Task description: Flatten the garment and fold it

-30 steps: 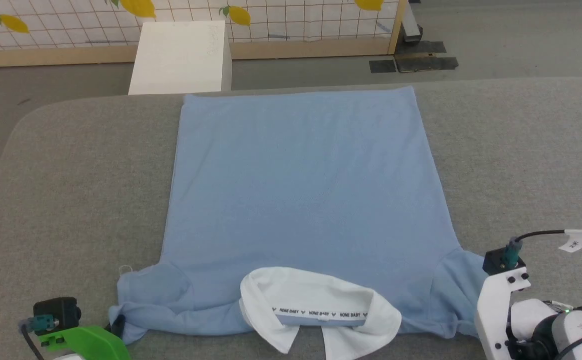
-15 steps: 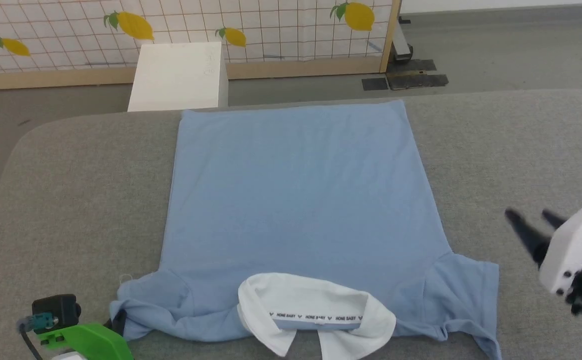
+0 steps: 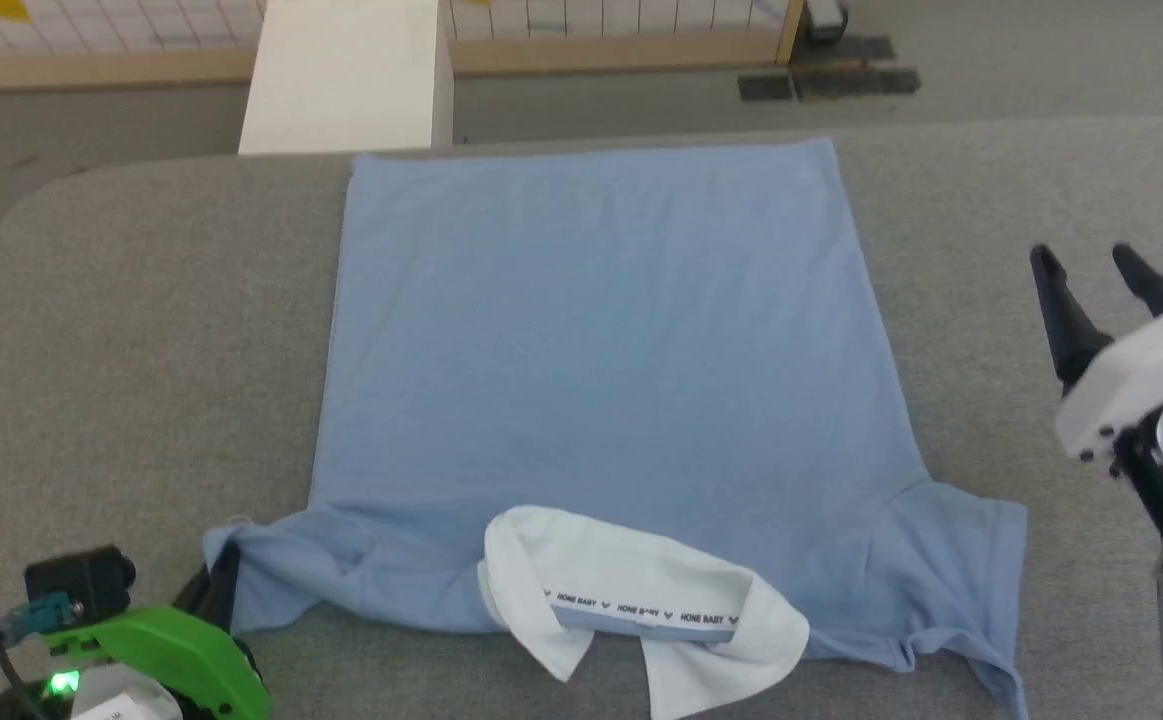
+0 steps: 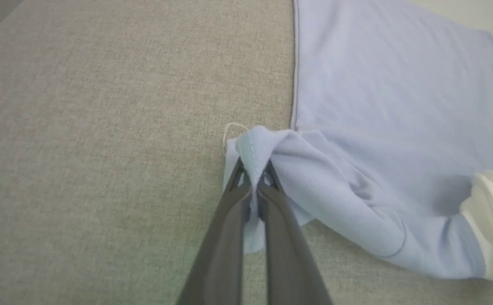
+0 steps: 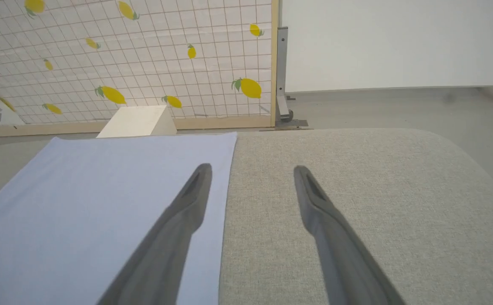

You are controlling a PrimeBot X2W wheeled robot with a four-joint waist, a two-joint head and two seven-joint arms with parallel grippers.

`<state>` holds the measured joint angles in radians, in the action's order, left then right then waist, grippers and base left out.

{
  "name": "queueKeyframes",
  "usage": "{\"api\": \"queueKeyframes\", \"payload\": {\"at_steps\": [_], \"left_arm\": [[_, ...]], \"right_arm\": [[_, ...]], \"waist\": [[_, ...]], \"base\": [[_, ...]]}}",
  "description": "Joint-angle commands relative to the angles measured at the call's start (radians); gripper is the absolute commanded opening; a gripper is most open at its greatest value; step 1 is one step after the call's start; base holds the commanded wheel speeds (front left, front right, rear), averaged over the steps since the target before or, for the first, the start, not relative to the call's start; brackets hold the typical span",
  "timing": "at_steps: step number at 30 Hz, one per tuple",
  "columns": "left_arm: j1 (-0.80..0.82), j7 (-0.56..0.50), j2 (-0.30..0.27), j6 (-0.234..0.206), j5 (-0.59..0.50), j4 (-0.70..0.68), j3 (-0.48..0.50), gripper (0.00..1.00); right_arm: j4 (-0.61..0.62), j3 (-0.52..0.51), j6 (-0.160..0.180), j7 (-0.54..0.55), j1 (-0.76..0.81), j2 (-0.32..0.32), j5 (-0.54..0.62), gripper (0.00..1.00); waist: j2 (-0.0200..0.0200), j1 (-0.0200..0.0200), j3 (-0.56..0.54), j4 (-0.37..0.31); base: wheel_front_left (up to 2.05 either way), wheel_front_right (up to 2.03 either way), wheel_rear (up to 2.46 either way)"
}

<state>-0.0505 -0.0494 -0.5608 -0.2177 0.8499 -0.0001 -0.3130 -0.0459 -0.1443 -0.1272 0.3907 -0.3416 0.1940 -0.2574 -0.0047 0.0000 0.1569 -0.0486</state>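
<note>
The right gripper grabs the shirt by its hem corner on the spread-sleeve side next, ready for me to fold the hem toward the collar [image 3: 637,570] then.
The garment [image 3: 591,340], a light blue polo shirt, lies back-up and mostly flat on the grey table [image 3: 141,350], white collar [image 3: 641,610] toward me. Its right sleeve [image 3: 961,560] lies spread out. The left sleeve [image 3: 271,570] is bunched, and my left gripper [image 4: 253,167] is shut on its edge; in the head view that gripper [image 3: 216,590] shows at the lower left under its green housing. My right gripper [image 3: 1084,258] hovers open over bare table beside the garment's right edge. In its wrist view the right gripper [image 5: 252,168] has nothing between its fingers, with the garment [image 5: 102,190] to its left.
A white box [image 3: 341,70] stands on the floor just past the table's far edge. A wood-framed lemon-print screen [image 5: 123,63] lies behind it. The table's rounded corners are at far left and far right, with bare cloth surface on both sides of the garment.
My right gripper opened, let go of the right sleeve, and rose away toward the far right; the sleeve now lies flat. The head camera shifted. The left gripper keeps its hold.
</note>
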Motion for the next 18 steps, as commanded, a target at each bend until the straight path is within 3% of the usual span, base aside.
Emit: {"api": "queueKeyframes", "payload": {"at_steps": [1,7,18], "left_arm": [[0.027,0.014,-0.012,0.010,-0.008,-0.018,0.009,0.00],[0.044,0.061,-0.028,0.038,-0.009,-0.113,0.037,0.00],[0.050,0.109,-0.062,0.081,-0.001,-0.254,0.078,0.00]], "right_arm": [[-0.025,0.004,-0.003,-0.009,-0.050,0.004,0.016,1.00],[-0.134,-0.009,-0.003,0.039,-0.262,0.009,0.081,1.00],[-0.196,-0.026,-0.003,0.264,-0.594,0.043,0.222,1.00]], "waist": [[0.0047,0.0000,0.099,0.030],[0.0047,0.0000,0.259,0.080],[0.0047,0.0000,0.497,0.169]], "base": [[0.00,0.00,0.00],[0.00,0.00,0.00],[0.00,0.00,0.00]]}}
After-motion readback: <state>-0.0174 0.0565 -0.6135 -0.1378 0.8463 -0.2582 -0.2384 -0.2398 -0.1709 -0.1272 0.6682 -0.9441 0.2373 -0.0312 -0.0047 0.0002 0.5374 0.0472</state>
